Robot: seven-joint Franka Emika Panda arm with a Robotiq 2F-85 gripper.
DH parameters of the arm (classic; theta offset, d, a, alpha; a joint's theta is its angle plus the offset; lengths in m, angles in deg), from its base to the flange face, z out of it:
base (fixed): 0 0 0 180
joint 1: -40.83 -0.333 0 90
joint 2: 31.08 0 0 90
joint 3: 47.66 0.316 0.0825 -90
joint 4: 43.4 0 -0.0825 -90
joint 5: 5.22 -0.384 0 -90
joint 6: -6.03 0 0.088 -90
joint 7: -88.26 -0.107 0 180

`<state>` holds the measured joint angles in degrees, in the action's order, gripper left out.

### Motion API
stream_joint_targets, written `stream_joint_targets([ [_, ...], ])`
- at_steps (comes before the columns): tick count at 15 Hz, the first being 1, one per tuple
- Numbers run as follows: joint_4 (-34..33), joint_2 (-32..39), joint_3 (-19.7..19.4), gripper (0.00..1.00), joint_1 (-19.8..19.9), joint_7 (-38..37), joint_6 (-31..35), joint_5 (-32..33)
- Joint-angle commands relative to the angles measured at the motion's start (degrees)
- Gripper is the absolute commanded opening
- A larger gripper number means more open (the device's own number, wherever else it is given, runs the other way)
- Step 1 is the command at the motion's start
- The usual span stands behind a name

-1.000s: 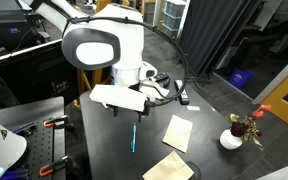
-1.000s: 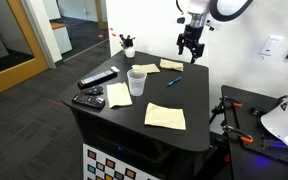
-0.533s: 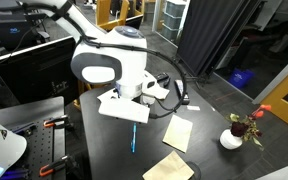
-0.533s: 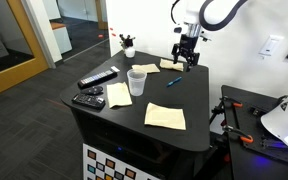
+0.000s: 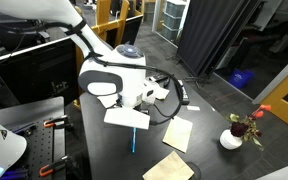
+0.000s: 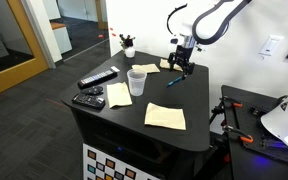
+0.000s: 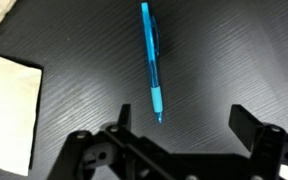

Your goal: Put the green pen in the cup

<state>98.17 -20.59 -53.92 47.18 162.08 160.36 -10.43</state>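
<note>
My fingers are still above and short of the pen, so it is too early to close. My gripper first moves lower onto the blue pen, then closes on it.
The blue pen (image 7: 149, 58) lies flat on the black table, its tip pointing toward my gripper (image 7: 182, 118). The gripper is open and empty, low over the table, with the pen's tip just inside the left finger. In an exterior view the pen (image 6: 174, 81) lies right under the gripper (image 6: 180, 68); in an exterior view the pen (image 5: 133, 137) shows below the arm, which hides the gripper. The translucent cup (image 6: 137, 82) stands upright near the table's middle, well apart from the pen.
Paper sheets lie around (image 6: 165, 116) (image 6: 119, 94) (image 5: 178, 131) (image 7: 6, 105). Three black remotes (image 6: 97, 79) (image 6: 88, 99) lie at the table's far side from the pen. A white pot with a red flower (image 5: 234, 135) stands near the table's corner.
The arm has come down toward the table and now hangs low over the pen. The pen and cup have not moved.
</note>
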Motion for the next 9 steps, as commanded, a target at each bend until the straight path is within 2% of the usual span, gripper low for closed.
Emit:
stream_joint_targets([
  [1,-1.3,2.9,1.2,1.00,1.4,-2.1,3.5,2.3],
  [9,-4.4,8.0,1.1,1.00,1.6,-8.6,4.2,8.1],
])
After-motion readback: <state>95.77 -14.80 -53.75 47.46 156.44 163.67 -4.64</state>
